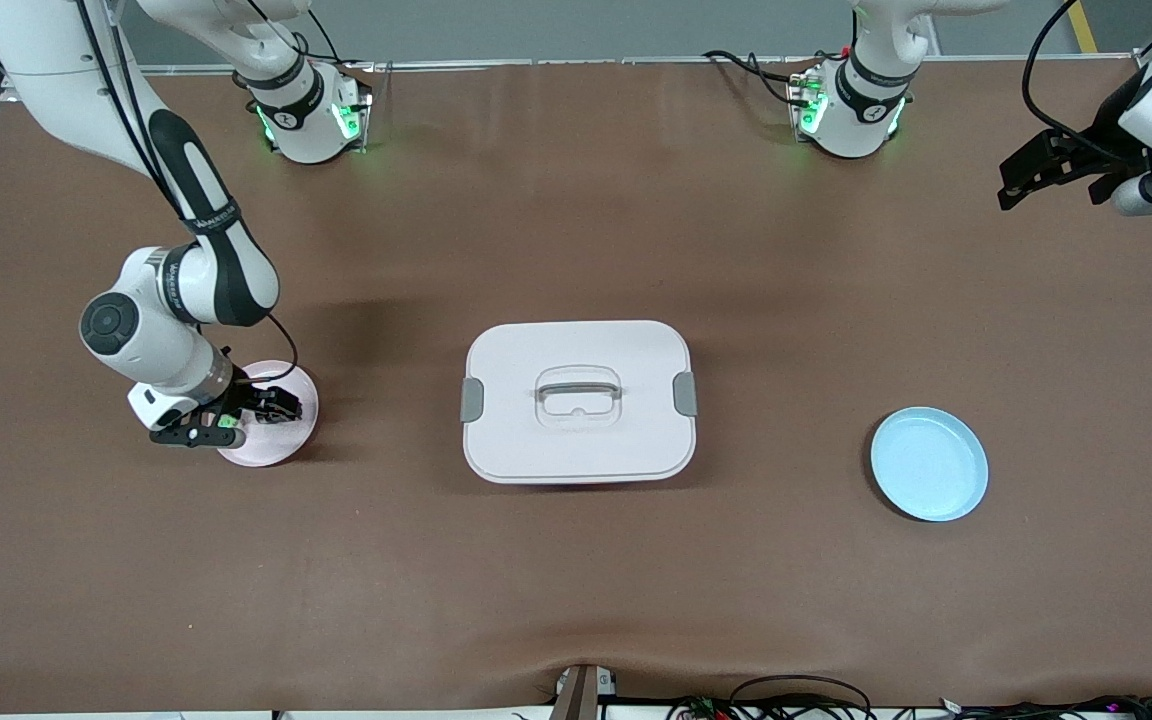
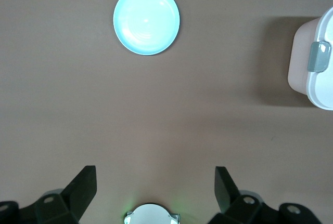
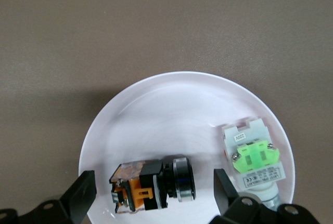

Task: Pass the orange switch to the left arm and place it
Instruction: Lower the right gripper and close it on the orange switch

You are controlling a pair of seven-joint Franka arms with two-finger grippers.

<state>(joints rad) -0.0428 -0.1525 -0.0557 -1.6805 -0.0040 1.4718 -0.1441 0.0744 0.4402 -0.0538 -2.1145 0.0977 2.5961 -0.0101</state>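
Observation:
The orange switch (image 3: 148, 188) needs to go to my left arm, passed by my right gripper. My right gripper needs to grab the switch (image 3: 139, 186) by its two ends next for that.
The orange switch (image 3: 148, 188), a small black block with an orange middle and a round metal collar, lies on its side on a pale pink plate (image 3: 130, 112). My right gripper (image 3: 152, 180) hangs open just above that plate (image 1: 286, 440) at the right arm's end of the table, one finger on each side of the switch without touching it. In the front view the hand hides the switch. The white lidded box (image 1: 576, 400) stands mid-table. My left gripper (image 1: 1051, 180) waits open and empty, high over the left arm's end.
A pale grey part with a green centre (image 3: 255, 160) lies on the same pink plate beside the switch. An empty light blue plate (image 1: 929, 463) sits toward the left arm's end, also seen in the left wrist view (image 2: 146, 20) with the box corner (image 2: 317, 63).

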